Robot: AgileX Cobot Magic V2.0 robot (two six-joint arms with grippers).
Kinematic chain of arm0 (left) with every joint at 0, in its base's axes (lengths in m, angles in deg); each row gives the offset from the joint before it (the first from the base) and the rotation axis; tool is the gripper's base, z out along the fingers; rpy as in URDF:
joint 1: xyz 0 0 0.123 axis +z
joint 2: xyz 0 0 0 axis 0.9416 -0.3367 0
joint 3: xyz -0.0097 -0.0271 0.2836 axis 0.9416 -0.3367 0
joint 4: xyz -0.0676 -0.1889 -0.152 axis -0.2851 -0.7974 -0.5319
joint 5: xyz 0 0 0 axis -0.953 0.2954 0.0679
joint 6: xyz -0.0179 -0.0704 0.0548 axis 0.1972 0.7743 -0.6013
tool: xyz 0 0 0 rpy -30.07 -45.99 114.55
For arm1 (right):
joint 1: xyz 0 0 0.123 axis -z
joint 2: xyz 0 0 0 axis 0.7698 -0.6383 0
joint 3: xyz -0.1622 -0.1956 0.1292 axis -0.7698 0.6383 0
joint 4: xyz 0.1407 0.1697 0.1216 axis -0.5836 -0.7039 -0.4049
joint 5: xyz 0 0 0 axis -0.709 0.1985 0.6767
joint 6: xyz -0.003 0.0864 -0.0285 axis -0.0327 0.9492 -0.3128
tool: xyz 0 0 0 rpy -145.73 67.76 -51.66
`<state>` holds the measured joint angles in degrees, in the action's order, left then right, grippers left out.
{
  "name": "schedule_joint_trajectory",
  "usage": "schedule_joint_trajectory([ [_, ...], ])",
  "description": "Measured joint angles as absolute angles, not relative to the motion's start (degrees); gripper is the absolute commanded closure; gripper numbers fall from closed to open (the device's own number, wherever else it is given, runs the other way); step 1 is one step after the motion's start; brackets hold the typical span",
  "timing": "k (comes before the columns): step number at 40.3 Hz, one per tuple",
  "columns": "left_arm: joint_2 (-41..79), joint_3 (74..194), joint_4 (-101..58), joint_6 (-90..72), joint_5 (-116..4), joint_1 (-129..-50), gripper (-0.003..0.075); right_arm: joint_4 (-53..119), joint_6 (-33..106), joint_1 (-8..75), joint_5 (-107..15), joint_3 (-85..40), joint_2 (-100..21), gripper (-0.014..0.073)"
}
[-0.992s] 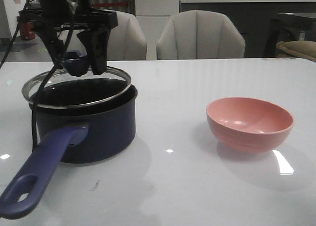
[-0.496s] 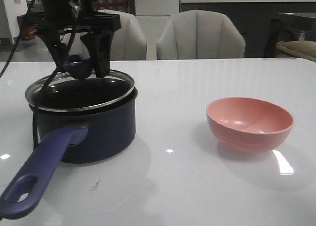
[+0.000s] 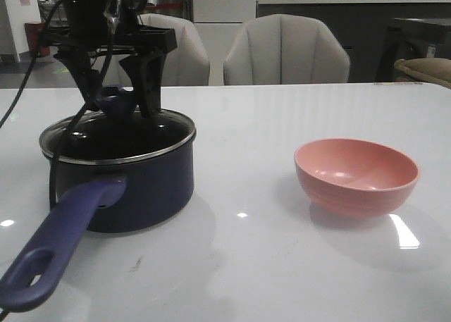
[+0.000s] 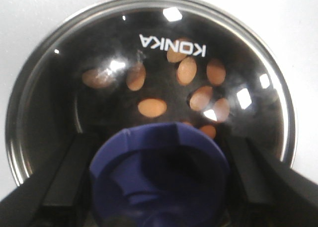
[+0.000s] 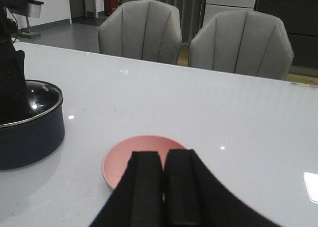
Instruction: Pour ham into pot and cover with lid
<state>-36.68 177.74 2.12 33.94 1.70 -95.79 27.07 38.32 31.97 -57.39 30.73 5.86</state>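
Observation:
The glass lid is lying level on the pot's rim (image 3: 170, 149) and would stay there, so my left gripper should let it go.
The navy pot (image 3: 141, 188) stands at the table's left, its long purple-blue handle (image 3: 63, 244) pointing to the front. The glass lid (image 3: 165, 130) lies level on the pot's rim. My left gripper (image 3: 121, 105) is shut on the lid's dark-blue knob (image 3: 116, 100), a finger on each side. In the left wrist view, several orange-pink ham slices (image 4: 152, 108) show through the lid (image 4: 233, 43) on the pot's black bottom, beyond the knob (image 4: 159, 172). My right gripper (image 5: 163, 157) is shut and empty, short of the pink bowl (image 5: 129, 160), in front of it; it is out of the front view.
The pink bowl (image 3: 356, 174) stands empty at the table's right. The pot also shows in the right wrist view (image 5: 30, 137). Two grey chairs (image 3: 285, 51) stand behind the far table edge. A cable (image 3: 53, 174) hangs from the left arm beside the pot.
My left gripper has lowered the lid from a tilted hold above the pot until it rests flat on the rim. The bowl has not moved.

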Motion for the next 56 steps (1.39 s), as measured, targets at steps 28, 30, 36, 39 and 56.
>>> schedule_joint_trajectory([
  [28, -37.29, 181.04, 2.12, 33.61, 1.70, -95.79, 0.0083, 27.07, 38.32, 31.97, -57.39, 30.73, 5.86, 0.0445],
  [30, -36.62, 181.43, 2.12, 33.61, 1.60, -95.79, 0.0083, 27.07, 38.32, 31.97, -57.39, 30.73, 5.86, 0.0445],
  [36, -32.36, 181.25, 2.12, 31.96, 1.70, -95.79, 0.0083, 27.07, 38.32, 31.97, -57.39, 30.73, 5.86, 0.0445],
  [39, -29.12, 180.44, 2.52, 31.61, 1.82, -95.79, 0.0083, 27.07, 38.32, 31.97, -57.39, 30.73, 5.86, 0.0445],
  [56, -2.69, 160.65, 4.60, 31.25, -4.66, -95.79, 0.0083, 27.07, 38.32, 31.97, -57.39, 30.73, 5.86, 0.0445],
])
